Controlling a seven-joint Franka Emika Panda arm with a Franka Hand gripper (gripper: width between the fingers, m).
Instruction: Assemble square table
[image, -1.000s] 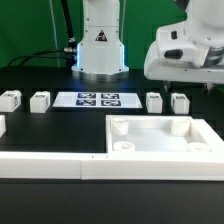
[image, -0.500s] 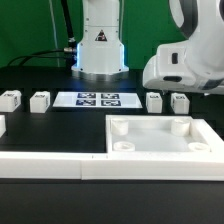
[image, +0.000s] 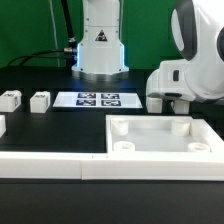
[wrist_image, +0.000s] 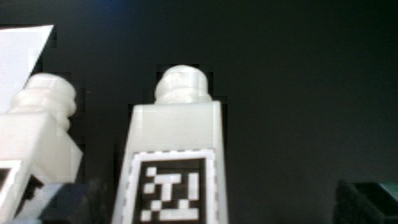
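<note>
The tagged leg (wrist_image: 171, 185) is between my low fingers; I should close.
The white square tabletop (image: 150, 146) lies at the front right in the exterior view, raised edges and round corner sockets facing up. Two white legs (image: 10, 100) (image: 40, 101) lie flat, end-on to the camera, at the exterior view's left of the marker board (image: 97, 99). Two more legs lie flat on its right, half covered by the arm's hand. My gripper (image: 176, 101) hangs low over that spot and hides part of both legs. In the wrist view a tagged leg (wrist_image: 175, 140) lies between the open fingers (wrist_image: 370, 200), untouched, with another leg (wrist_image: 43, 115) beside it.
A long white rail (image: 45, 166) runs along the front edge, left of the tabletop. Another white piece (image: 2, 125) shows at the exterior view's left border. The robot's base (image: 100, 45) stands behind the marker board.
The hand has come down from above the back right until it hangs over the two legs right of the marker board. The jaws stayed open. No part has moved.
</note>
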